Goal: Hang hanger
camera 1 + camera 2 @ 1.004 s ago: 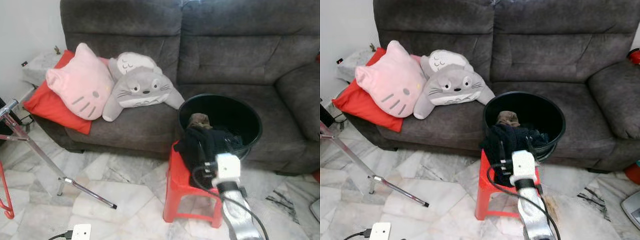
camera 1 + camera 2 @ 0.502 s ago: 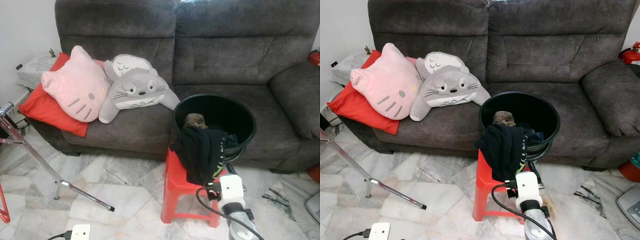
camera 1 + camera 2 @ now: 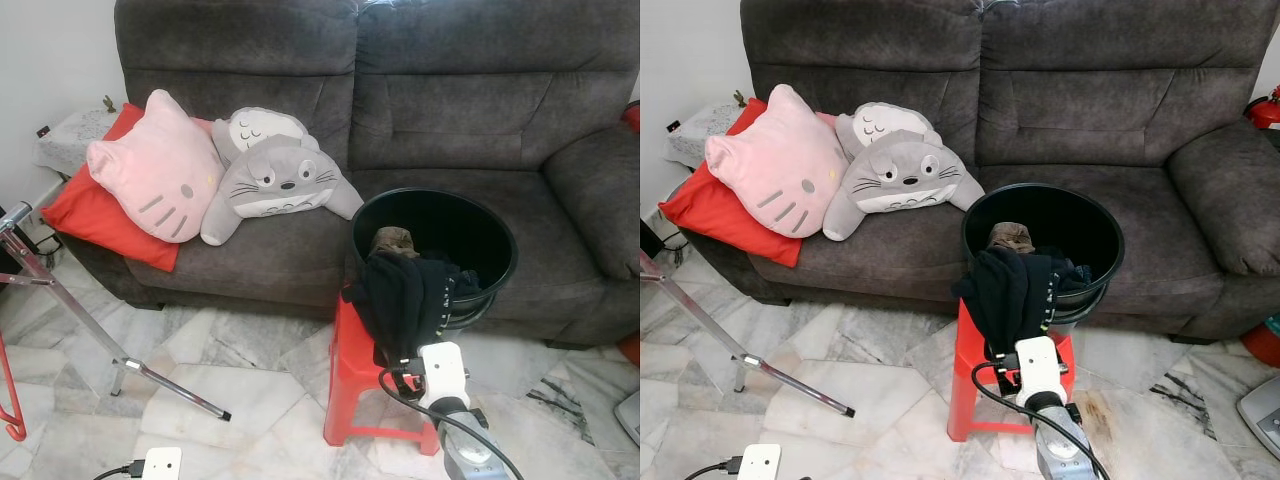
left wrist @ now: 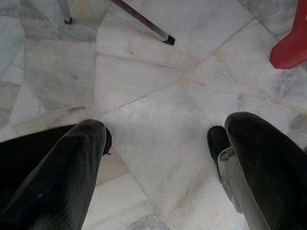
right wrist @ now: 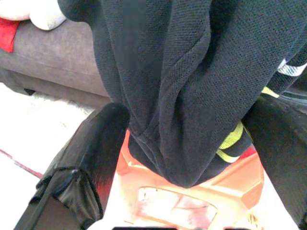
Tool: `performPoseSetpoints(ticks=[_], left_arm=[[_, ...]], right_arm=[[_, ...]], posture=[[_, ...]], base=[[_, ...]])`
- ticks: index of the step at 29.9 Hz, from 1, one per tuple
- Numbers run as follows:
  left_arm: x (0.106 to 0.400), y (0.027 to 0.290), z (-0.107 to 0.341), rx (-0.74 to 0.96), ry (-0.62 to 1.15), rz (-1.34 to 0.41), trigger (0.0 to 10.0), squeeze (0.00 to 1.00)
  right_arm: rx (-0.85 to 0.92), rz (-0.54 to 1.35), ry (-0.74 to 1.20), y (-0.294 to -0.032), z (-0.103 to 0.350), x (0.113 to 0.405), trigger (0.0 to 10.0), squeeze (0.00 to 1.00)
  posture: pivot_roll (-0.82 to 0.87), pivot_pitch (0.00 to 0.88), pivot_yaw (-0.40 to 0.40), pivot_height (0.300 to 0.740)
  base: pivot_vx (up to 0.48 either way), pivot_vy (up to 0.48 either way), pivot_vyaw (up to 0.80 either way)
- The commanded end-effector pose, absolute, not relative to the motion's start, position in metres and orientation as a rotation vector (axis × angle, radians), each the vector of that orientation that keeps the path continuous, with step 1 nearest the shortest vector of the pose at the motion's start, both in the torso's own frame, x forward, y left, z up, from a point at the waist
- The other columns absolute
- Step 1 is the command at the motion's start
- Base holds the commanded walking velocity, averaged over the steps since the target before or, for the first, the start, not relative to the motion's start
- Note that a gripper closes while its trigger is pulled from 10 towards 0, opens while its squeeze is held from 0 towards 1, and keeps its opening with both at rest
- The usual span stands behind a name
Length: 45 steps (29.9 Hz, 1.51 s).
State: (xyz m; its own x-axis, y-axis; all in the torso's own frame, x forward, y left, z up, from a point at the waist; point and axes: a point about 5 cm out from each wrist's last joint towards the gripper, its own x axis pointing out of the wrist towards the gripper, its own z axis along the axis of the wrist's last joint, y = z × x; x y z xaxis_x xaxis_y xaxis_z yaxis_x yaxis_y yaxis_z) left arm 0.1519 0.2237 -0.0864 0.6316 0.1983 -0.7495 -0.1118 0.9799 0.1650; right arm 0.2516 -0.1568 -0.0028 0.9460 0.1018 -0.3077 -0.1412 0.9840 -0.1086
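Note:
The black garment's hanging end (image 3: 391, 358) (image 5: 184, 155) hangs free in a narrow fold while the rest of the garment slumps over the basket's rim, so my right gripper should pinch that end next.
A black garment (image 3: 405, 300) with yellow-green trim hangs over the rim of a black basket (image 3: 495, 235) and down onto a red stool (image 3: 352, 385). My right gripper (image 5: 192, 112) is low in front of the stool and open, with its fingers (image 5: 98, 143) on either side of the garment's hanging end. Its white wrist camera (image 3: 441, 368) sits just below the cloth. A red hanger (image 3: 10, 400) shows at the far left edge, beside the metal rack leg (image 3: 110, 345). My left gripper (image 4: 165, 127) is open over bare marble floor.
A grey sofa (image 3: 450, 110) stands behind, with a pink cat cushion (image 3: 155, 170), a grey plush (image 3: 275, 180) and a red pillow (image 3: 85, 215). My left gripper's white wrist camera shows at the lower edge, on the left. The stool's foot (image 4: 292, 45) and the rack's foot (image 4: 165, 39) are near my left gripper.
My right arm has drawn back and down from the garment toward the stool's front. The whole picture has shifted slightly, so the camera has moved.

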Motion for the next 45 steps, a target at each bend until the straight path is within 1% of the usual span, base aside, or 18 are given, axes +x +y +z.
performPoseSetpoints(ticks=[1, 4, 8, 9, 10, 11, 12, 26, 37, 45], left_arm=[[0.148, 0.224, -0.088, 0.114, 0.887, 0.181, 10.0, 0.0], [0.148, 0.223, -0.088, 0.115, 0.88, 0.178, 10.0, 0.0], [0.148, 0.223, -0.088, 0.115, 0.879, 0.178, 10.0, 0.0], [0.148, 0.222, -0.088, 0.115, 0.877, 0.179, 10.0, 0.0], [0.149, 0.222, -0.088, 0.116, 0.876, 0.181, 10.0, 0.0], [0.149, 0.222, -0.088, 0.116, 0.876, 0.181, 10.0, 0.0], [0.149, 0.222, -0.088, 0.116, 0.875, 0.184, 10.0, 0.0], [0.151, 0.222, -0.087, 0.114, 0.881, 0.187, 10.0, 0.0], [0.144, 0.231, -0.089, 0.116, 0.907, 0.2, 10.0, 0.0], [0.143, 0.233, -0.089, 0.115, 0.91, 0.201, 10.0, 0.0]], right_arm=[[-0.113, 0.13, 0.329, -0.155, -0.006, 0.252, 10.0, 0.0], [-0.134, 0.12, 0.388, -0.155, -0.014, 0.252, 10.0, 0.0], [-0.136, 0.119, 0.394, -0.156, -0.015, 0.252, 10.0, 0.0], [-0.126, 0.113, 0.405, -0.156, -0.018, 0.252, 8.9, 0.0], [-0.119, 0.111, 0.418, -0.157, -0.02, 0.252, 4.5, 0.0], [-0.119, 0.111, 0.418, -0.157, -0.02, 0.252, 4.5, 0.0], [-0.113, 0.108, 0.434, -0.158, -0.023, 0.252, 0.0, 0.0], [-0.116, 0.089, 0.46, -0.163, -0.028, 0.254, 0.0, 0.0], [-0.111, 0.08, 0.436, -0.162, -0.025, 0.258, 0.0, 0.0], [-0.113, 0.084, 0.413, -0.161, -0.021, 0.262, 0.0, 0.0]], posture=[[-0.2, 0.0, 0.074, 0.74], [-0.21, 0.0, 0.074, 0.74], [-0.21, 0.0, 0.074, 0.74], [-0.2, 0.0, 0.073, 0.74], [-0.2, 0.0, 0.074, 0.74], [-0.2, 0.0, 0.074, 0.74], [-0.2, 0.0, 0.073, 0.74], [-0.2, 0.0, 0.071, 0.74], [-0.2, 0.0, 0.073, 0.74], [-0.2, 0.0, 0.072, 0.74]], base=[[0.0, 0.0, 0.0], [0.0, 0.0, 0.0], [0.0, 0.0, 0.0], [0.0, 0.0, 0.0], [0.0, 0.0, 0.0], [0.0, 0.0, 0.0], [0.0, 0.0, 0.0], [0.0, 0.0, 0.0], [0.0, 0.0, 0.0], [0.0, 0.0, 0.0]])
